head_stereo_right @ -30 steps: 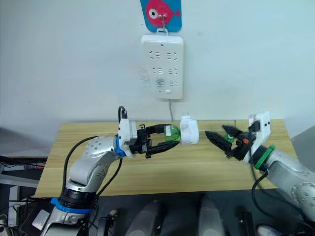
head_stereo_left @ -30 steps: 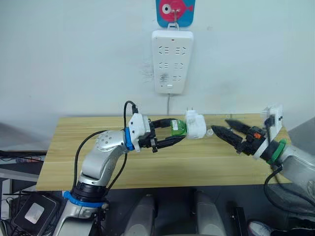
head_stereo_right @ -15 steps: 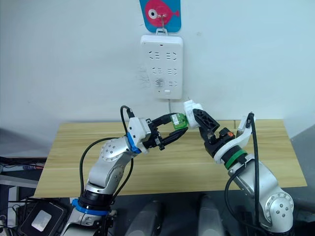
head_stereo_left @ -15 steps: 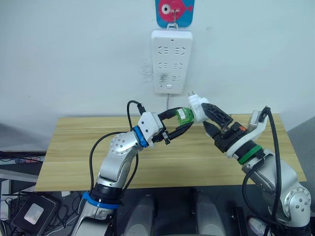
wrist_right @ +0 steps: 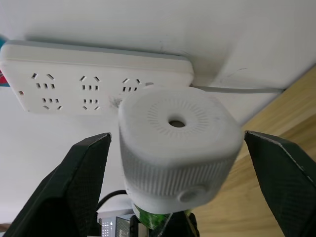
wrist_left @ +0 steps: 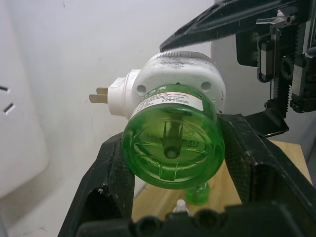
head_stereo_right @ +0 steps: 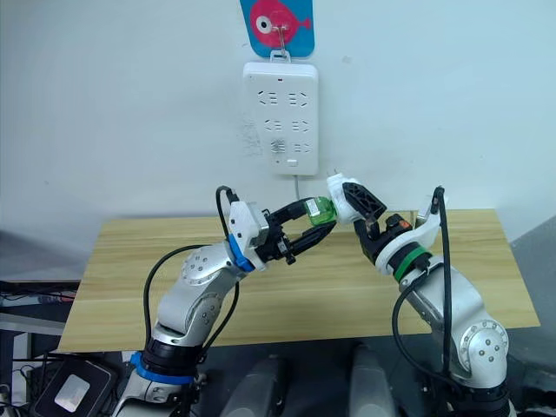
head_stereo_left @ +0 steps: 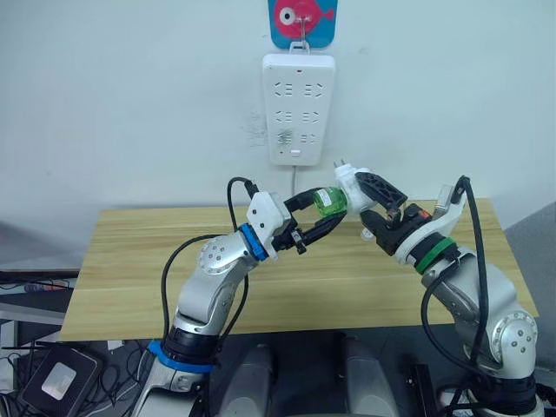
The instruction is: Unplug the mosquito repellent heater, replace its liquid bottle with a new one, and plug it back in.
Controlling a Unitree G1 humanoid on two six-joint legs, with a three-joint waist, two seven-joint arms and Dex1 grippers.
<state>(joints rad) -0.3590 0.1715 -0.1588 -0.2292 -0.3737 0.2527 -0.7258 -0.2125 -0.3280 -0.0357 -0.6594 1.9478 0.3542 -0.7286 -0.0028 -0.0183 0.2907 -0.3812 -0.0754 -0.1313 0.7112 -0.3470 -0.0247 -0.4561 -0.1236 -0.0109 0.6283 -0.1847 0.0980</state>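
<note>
Next, my right gripper grabs the ribbed white sides of the mosquito repellent heater [head_stereo_left: 351, 189]. Then I plug the heater back into the power strip [head_stereo_left: 298, 109].
The mosquito repellent heater [head_stereo_left: 351, 189], a small white drum with its plug prongs pointing up toward the wall, hangs in the air above the table. A green liquid bottle [head_stereo_left: 329, 201] is fitted into its underside. My left gripper [head_stereo_left: 328, 208] is shut on the bottle, and both fingers [wrist_left: 116, 173] press its sides in the left wrist view. My right gripper [head_stereo_left: 363, 201] is open with one finger on each side of the heater [wrist_right: 175, 143]; a gap shows on both sides in the right wrist view.
A tall white power strip [head_stereo_left: 300, 109] hangs on the wall just above and behind the heater, under a fish-shaped hook [head_stereo_left: 302, 22]. The wooden table [head_stereo_left: 130, 261] lies below both arms. On it, beneath the held bottle, sit a small green bottle [wrist_left: 197, 193] and a white cap [wrist_left: 180, 205].
My right gripper swung in from the table's right side and now straddles the heater. My left gripper moved the bottle and heater a little to the right and turned them.
</note>
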